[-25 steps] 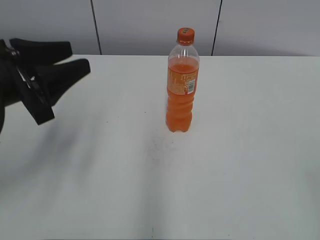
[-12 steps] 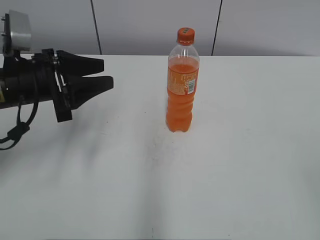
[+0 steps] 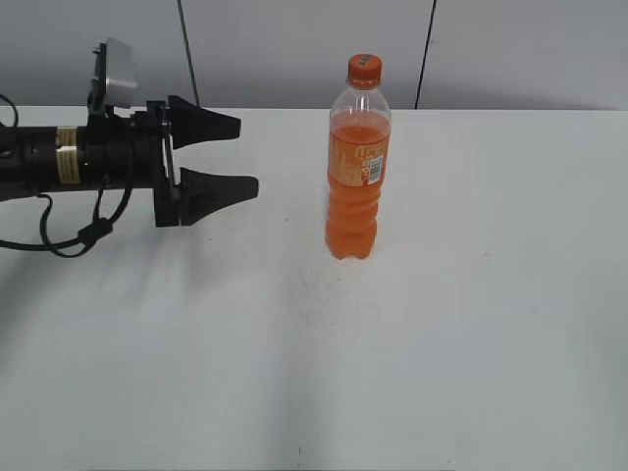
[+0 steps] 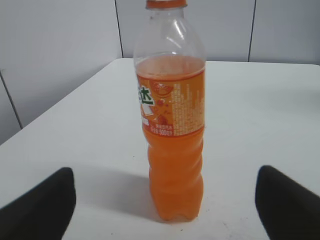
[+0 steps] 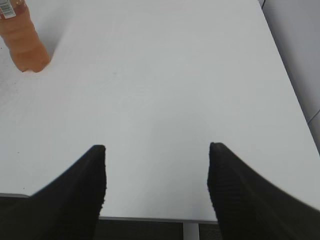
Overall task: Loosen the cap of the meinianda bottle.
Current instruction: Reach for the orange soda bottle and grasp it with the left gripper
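The left gripper will next grab the meinianda bottle around its middle [image 3: 355, 179], where the bottle's upright sides face each other, as the sloping shoulder [image 3: 362, 99] gets narrower toward the cap. Then the cap can be loosened.
The meinianda bottle [image 3: 357, 167] stands upright on the white table [image 3: 471, 324], with its orange cap [image 3: 364, 69] on top. In the left wrist view the bottle [image 4: 172, 125] is straight ahead, and only the cap's lower edge [image 4: 166, 3] shows at the top. My left gripper [image 3: 247, 157] is open and empty, held level to the left of the bottle and apart from it, pointing at its middle. My right gripper [image 5: 156, 160] is open and empty above the table's near edge; the bottle's base [image 5: 22, 42] shows far off at the upper left.
Grey wall panels [image 3: 294, 49] stand behind the table. The table's right edge [image 5: 287, 80] and front edge [image 5: 150, 218] show in the right wrist view. A cable [image 3: 69, 240] hangs under the left arm.
My left arm has moved right toward the bottle, and its fingers are side by side, level with the table. The bottle has not moved.
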Motion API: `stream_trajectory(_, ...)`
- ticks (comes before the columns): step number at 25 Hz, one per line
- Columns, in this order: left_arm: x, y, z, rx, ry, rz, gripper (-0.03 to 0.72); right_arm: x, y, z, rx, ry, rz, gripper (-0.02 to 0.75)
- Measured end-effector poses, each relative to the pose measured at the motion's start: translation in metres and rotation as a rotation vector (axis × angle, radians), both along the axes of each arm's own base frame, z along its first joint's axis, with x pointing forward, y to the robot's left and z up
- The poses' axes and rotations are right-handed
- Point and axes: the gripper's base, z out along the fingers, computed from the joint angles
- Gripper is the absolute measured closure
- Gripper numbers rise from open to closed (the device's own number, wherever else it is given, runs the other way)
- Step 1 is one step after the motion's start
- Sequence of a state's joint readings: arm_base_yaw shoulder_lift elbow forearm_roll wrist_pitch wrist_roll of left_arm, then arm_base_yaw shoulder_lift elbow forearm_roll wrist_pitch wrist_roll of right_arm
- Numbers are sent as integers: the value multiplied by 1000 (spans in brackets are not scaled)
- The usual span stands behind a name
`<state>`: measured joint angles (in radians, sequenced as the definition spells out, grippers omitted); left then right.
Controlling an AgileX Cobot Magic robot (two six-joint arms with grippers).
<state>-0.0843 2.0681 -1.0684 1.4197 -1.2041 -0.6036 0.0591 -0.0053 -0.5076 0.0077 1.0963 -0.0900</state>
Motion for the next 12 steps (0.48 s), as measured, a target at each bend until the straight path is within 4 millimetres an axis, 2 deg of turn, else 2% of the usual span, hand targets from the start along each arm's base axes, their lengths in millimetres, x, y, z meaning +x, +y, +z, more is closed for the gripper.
stream_trajectory(4, 14, -9, -15, -5, 31, -17, 23, 0, 0, 0, 0, 0, 0, 258)
stream_trajectory(12, 30, -45, -35, -15, 68, -95, 31, 0, 0, 0, 0, 0, 0, 258)
